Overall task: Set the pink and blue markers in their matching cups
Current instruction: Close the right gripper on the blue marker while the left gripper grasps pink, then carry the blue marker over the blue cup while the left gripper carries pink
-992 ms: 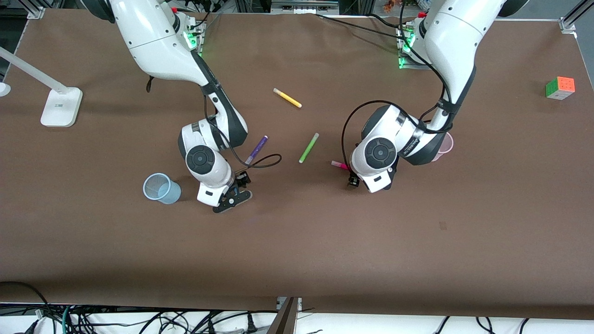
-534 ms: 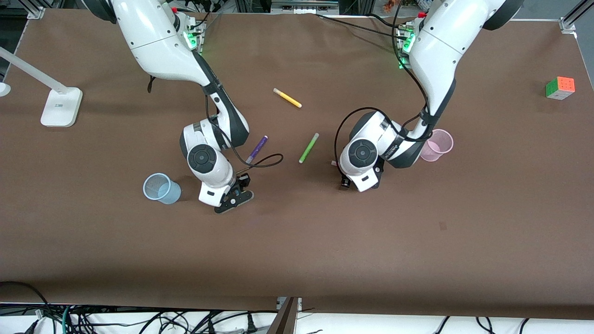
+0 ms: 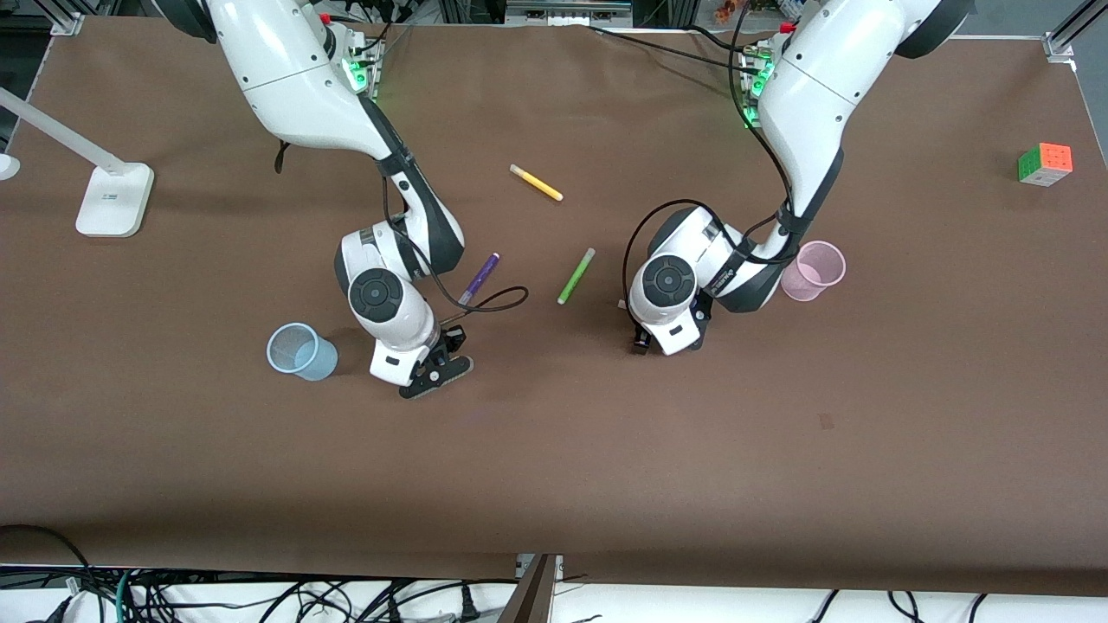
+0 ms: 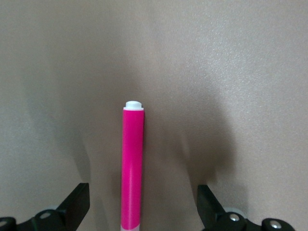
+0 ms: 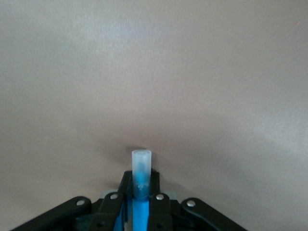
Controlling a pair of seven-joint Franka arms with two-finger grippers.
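Observation:
I should grab the marker's pink body next with my left gripper to put the pink marker in the pale pink cup.
The pink marker lies flat on the brown table between the fingers of my open left gripper, untouched by either finger. In the front view my left gripper is low over it, and the wrist hides nearly all of the marker. The pale pink cup stands upright beside the left arm's wrist. My right gripper is shut on the blue marker, whose pale cap sticks out past the fingertips. In the front view my right gripper is low over the table beside the upright light blue cup.
A purple pen, a lime-green pen and a yellow pen lie between the arms. A colour cube sits at the left arm's end of the table. A white lamp base stands at the right arm's end.
My left arm has shifted toward the right arm's end, covering the pink marker and uncovering the pink cup. My right gripper has barely moved and still holds the blue marker.

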